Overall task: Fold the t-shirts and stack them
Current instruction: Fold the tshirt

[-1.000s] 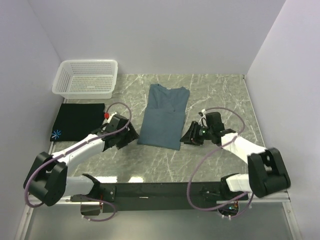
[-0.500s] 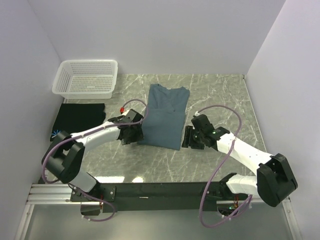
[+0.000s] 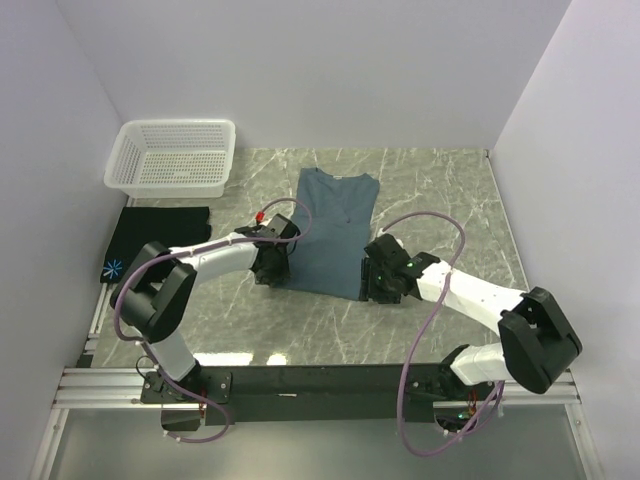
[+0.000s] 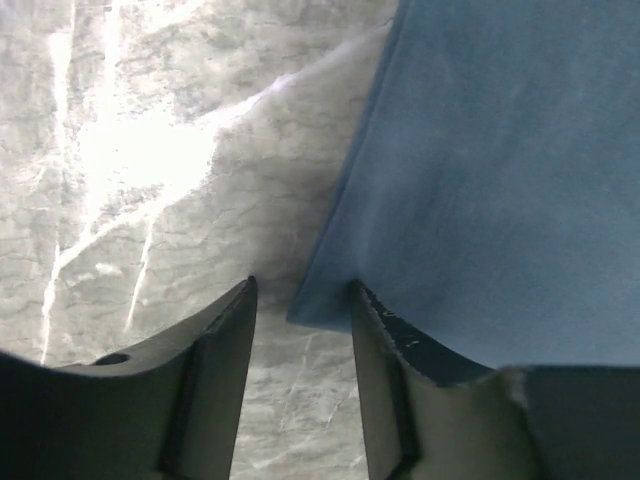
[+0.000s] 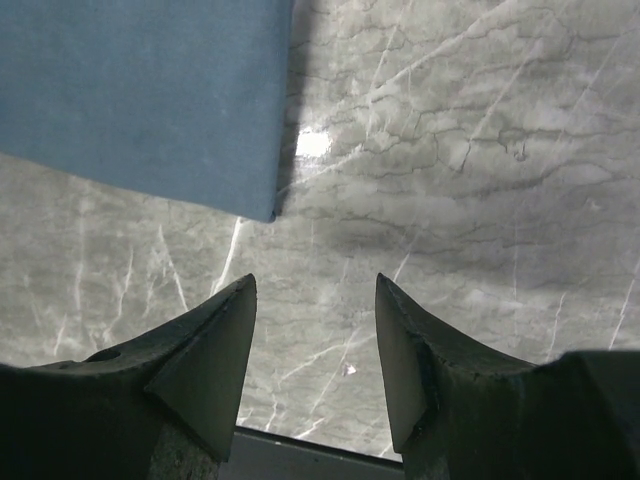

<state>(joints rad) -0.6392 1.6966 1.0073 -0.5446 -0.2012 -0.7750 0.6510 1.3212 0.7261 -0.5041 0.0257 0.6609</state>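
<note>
Next, my right gripper grabs the slate-blue t-shirt's near corner [image 3: 361, 296] [image 5: 263, 207], opposite my left gripper's corner, to fold the t-shirt's near edge over evenly.
The slate-blue t-shirt [image 3: 330, 232] lies folded lengthwise in the middle of the marble table. My left gripper [image 3: 270, 272] is open at its near left corner; in the left wrist view that corner [image 4: 320, 310] sits between my two fingers [image 4: 302, 300]. My right gripper [image 3: 378, 285] is open just off its near right corner; in the right wrist view that corner [image 5: 262, 208] lies a little ahead of my open fingers [image 5: 315, 300], which hold nothing. The black t-shirt [image 3: 160, 240] with the light-blue starburst [image 3: 113, 268] lies folded at the left.
A white lattice basket [image 3: 173, 155] stands at the back left, behind the black shirt. Walls close in the table on the left, back and right. A black rail [image 3: 320, 382] runs along the near edge.
Both arms have moved slightly, down to the blue shirt's near corners, the left from close beside the shirt's left edge, the right from close beside its right edge. Both shirts lie as before.
</note>
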